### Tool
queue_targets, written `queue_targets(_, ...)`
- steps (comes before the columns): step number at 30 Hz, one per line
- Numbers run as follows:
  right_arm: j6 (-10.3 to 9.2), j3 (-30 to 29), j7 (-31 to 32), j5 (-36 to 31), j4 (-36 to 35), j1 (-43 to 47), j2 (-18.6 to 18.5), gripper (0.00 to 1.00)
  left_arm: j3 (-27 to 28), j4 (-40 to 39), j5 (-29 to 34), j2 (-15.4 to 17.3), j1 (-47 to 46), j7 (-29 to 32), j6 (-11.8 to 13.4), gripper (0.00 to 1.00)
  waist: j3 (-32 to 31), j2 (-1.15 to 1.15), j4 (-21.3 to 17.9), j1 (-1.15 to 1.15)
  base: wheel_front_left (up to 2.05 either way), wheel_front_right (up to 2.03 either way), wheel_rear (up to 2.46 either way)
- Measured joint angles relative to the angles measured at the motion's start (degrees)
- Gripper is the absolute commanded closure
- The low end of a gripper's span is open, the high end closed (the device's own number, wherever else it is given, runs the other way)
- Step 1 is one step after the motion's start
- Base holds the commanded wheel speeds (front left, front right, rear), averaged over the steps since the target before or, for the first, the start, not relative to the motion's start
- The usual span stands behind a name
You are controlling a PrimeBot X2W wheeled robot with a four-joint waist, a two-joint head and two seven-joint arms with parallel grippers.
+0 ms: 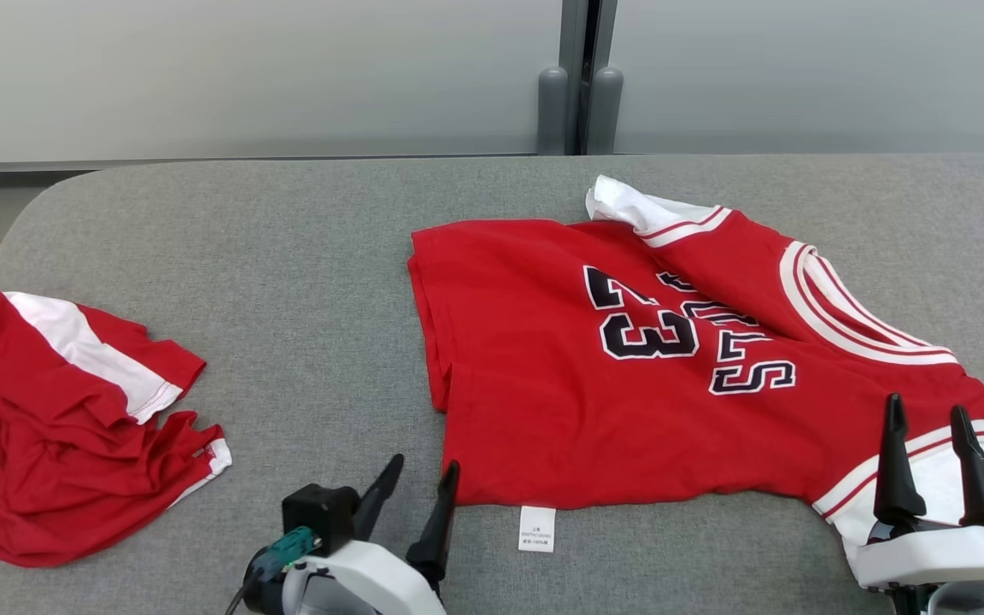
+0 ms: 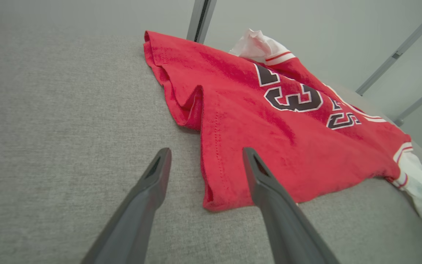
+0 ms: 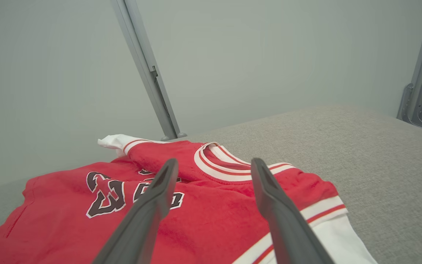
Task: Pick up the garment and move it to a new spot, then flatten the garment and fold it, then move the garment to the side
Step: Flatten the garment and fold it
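Observation:
The red garment's body [image 1: 581, 425] lies spread on the tabletop. The left gripper grabs the garment by its hem corner [image 1: 463, 495] next, where the garment's edge is slightly open.
A red garment [image 1: 594, 359] with white-trimmed sleeves and black number 23 lies spread, a little rumpled, on the grey table [image 1: 304, 273], right of centre. My left gripper [image 1: 424, 461] stands open just off its near left hem corner, which lies between the fingers' line in the left wrist view [image 2: 205, 150] beside the garment [image 2: 269, 121]. My right gripper [image 1: 926, 408] is open over the garment's near right sleeve, holding nothing. The right wrist view looks along that gripper [image 3: 214, 163] across the red garment [image 3: 211, 205] and its white collar.
A second red and white garment [image 1: 56, 418] lies crumpled at the table's left edge. A white care label [image 1: 536, 528] sticks out from the spread garment's near hem. A grey wall with a vertical post [image 1: 582, 77] stands behind the table.

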Motion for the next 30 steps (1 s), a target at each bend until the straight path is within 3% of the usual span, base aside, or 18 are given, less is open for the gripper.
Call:
queue_targets(6, 0.00, 0.19, -0.02, 0.07, 0.46, 0.03, -0.01, 0.00, -5.26, 4.52, -3.24, -0.02, -2.35, 4.57, -0.79, 0.00, 0.05, 0.00, -0.04, 0.00, 0.00, 0.00, 0.00)
queue_targets(19, 0.01, -0.22, -0.07, -0.78, 0.24, -0.81, -0.01, 0.00, -9.98, 10.79, -5.82, 0.08, -7.15, 8.87, 3.37, 0.01, 1.65, 0.00, -3.32, 0.00, 0.00, 0.00, 0.00)
queue_targets(20, 0.00, -0.68, -0.07, -0.82, 0.16, -0.90, -0.01, 0.00, -10.38, 11.12, -6.17, 0.25, -7.70, 9.17, 3.37, 1.00, 1.85, 0.00, -3.58, 0.00, 0.00, 0.00, 0.00)
queue_targets(30, 0.01, -4.88, -0.08, -2.48, 3.31, -0.63, 0.01, 0.00, -5.25, 8.25, -7.06, 0.57, -9.40, 0.29, 4.98, 1.00, 1.49, 0.00, -2.89, 0.00, 0.00, 0.00, 0.00)
